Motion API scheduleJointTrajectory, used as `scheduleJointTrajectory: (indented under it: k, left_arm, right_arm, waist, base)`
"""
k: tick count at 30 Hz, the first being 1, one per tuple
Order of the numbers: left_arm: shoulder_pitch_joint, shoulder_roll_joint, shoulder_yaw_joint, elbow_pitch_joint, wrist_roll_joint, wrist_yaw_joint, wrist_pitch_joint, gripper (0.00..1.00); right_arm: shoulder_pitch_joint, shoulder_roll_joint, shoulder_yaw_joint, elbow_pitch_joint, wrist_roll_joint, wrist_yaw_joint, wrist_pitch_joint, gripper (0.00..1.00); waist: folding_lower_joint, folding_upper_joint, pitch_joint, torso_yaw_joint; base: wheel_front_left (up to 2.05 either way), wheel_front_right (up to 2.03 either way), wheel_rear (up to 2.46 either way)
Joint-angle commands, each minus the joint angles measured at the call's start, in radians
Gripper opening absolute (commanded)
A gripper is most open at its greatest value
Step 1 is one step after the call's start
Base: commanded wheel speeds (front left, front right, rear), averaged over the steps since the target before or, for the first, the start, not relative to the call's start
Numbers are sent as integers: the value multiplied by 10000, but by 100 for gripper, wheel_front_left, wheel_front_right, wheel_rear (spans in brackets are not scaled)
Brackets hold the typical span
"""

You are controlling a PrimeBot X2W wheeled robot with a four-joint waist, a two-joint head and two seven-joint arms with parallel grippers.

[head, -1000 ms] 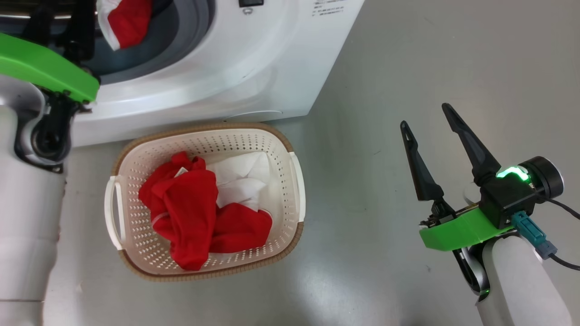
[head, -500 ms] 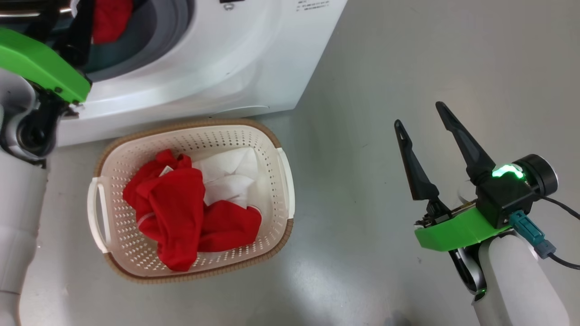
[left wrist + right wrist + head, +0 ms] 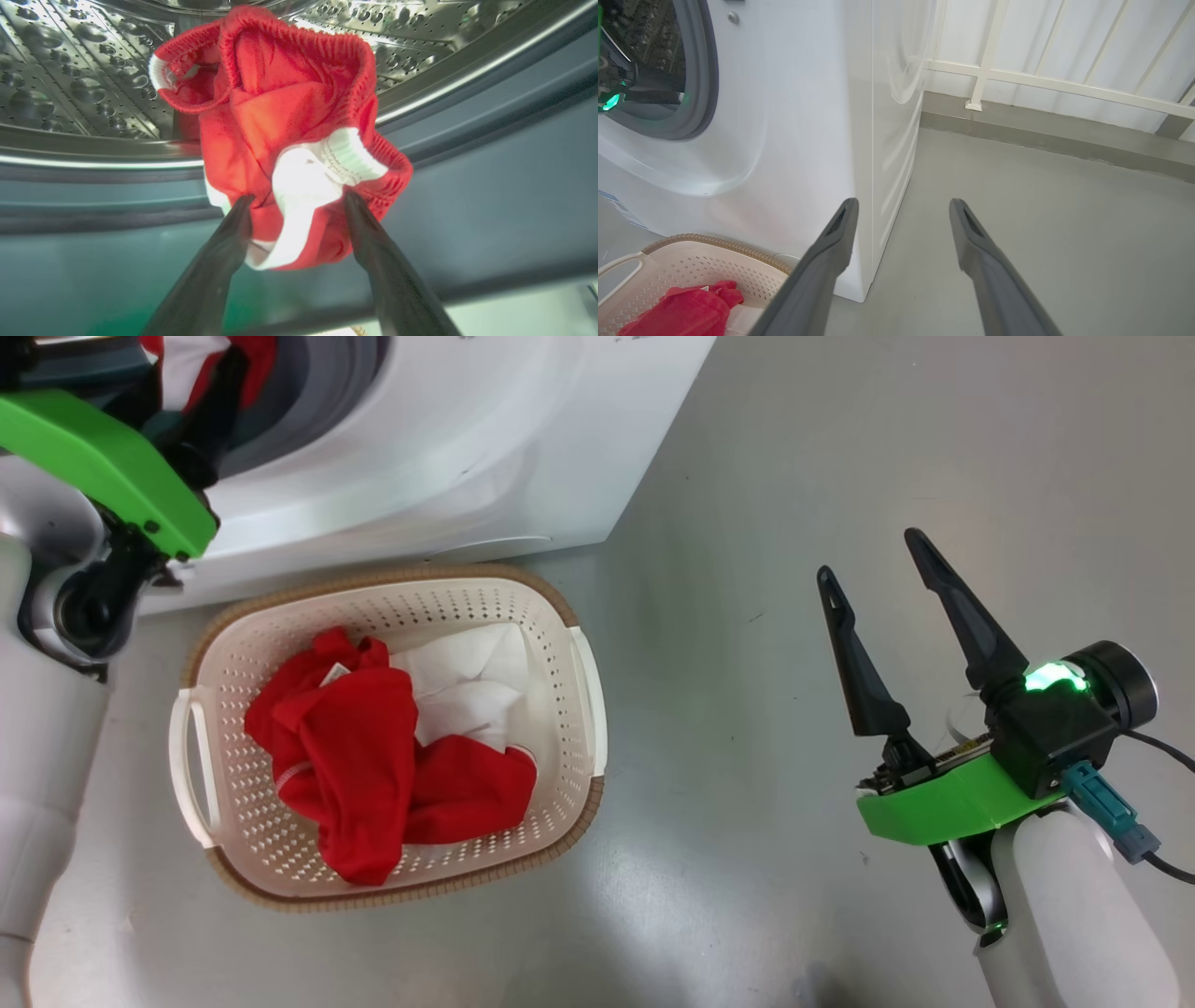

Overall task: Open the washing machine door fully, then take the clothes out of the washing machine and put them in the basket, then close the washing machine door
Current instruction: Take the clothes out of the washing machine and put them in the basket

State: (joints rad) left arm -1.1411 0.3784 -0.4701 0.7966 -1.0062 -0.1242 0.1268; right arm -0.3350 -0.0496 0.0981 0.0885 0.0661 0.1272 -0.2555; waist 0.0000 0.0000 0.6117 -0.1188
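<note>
The left gripper will next pinch the red garment by its white-striped lower fold [image 3: 179, 394], which bulges out over the gasket while the rest of the garment hangs loose.
The white washing machine [image 3: 485, 448] stands with its drum mouth uncovered; the washing machine door is out of view. A red garment with white trim [image 3: 289, 116] lies over the drum lip and grey gasket [image 3: 467, 154]. My left gripper [image 3: 299, 198] is open at the mouth, one finger on each side of the garment's lower fold. The basket [image 3: 579, 644] sits on the floor against the machine's front. It holds red clothes [image 3: 364, 756] and a white piece [image 3: 457, 691]. My right gripper [image 3: 870, 554] hangs open and empty over bare floor, right of the basket.
The grey floor [image 3: 840, 429] stretches right of the machine. In the right wrist view a low curb and a white railing [image 3: 1041, 79] close it off behind the machine's side [image 3: 896, 116]. The basket's rim [image 3: 714, 242] touches the machine's base.
The head camera has shifted a little. My left gripper has moved right across the drum mouth, and the red and white garment now lies between its fingers. The right gripper has barely moved.
</note>
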Motion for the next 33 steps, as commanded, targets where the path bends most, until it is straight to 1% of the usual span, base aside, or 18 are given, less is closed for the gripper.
scheduleJointTrajectory:
  k: [1, 2, 3, 4, 5, 8, 13, 22, 28, 33]
  left_arm:
    - [-285, 557, 86, -170, -82, -65, 116, 100]
    - [-295, 574, 17, -179, -125, -65, 147, 81]
    - [-311, 606, -55, -172, -127, -65, 146, 49]
    - [-331, 633, -111, -139, -109, -65, 102, 33]
    - [-347, 640, -148, -99, -113, -65, 58, 0]
    - [-390, 632, -258, -10, -154, -65, -51, 0]
    - [-498, 644, -367, 196, 49, -65, -614, 0]
    - [-659, 522, -478, 649, 727, -13, -2672, 0]
    - [-455, 572, -683, 753, 1411, 172, -3637, 0]
    - [107, 625, -413, 310, 1922, 538, -3871, 0]
  right_arm:
    - [-54, -6, 156, -290, 102, 35, -63, 100]
    - [-58, -6, 152, -300, 99, 35, -63, 100]
    - [-58, -6, 150, -309, 96, 35, -63, 100]
    - [-55, -6, 146, -316, 95, 35, -63, 100]
    - [-51, -6, 146, -319, 95, 35, -63, 100]
    - [-46, -6, 151, -324, 116, 35, -63, 100]
    - [-34, -6, 136, -316, 161, 35, -63, 100]
    - [-27, -6, 105, -204, 233, 35, -63, 100]
    - [-1, -6, 103, -131, 193, 35, -63, 100]
    - [46, -6, 103, -66, 172, 35, -63, 100]
  waist:
    - [0, 0, 4, 15]
    - [0, 0, 5, 25]
    - [0, 0, 7, 35]
    - [0, 0, 7, 46]
    - [0, 0, 7, 54]
    - [0, 0, 14, 72]
    - [0, 0, 12, 115]
    - [0, 0, -183, 317]
    - [0, 0, -435, 536]
    - [0, 0, -720, 709]
  base:
    - [0, 0, 0]
    - [0, 0, 0]
    - [0, 0, 0]
    - [0, 0, 0]
    - [0, 0, 0]
    - [0, 0, 0]
    - [0, 0, 0]
    - [0, 0, 0]
    - [0, 0, 0]
    - [0, 0, 0]
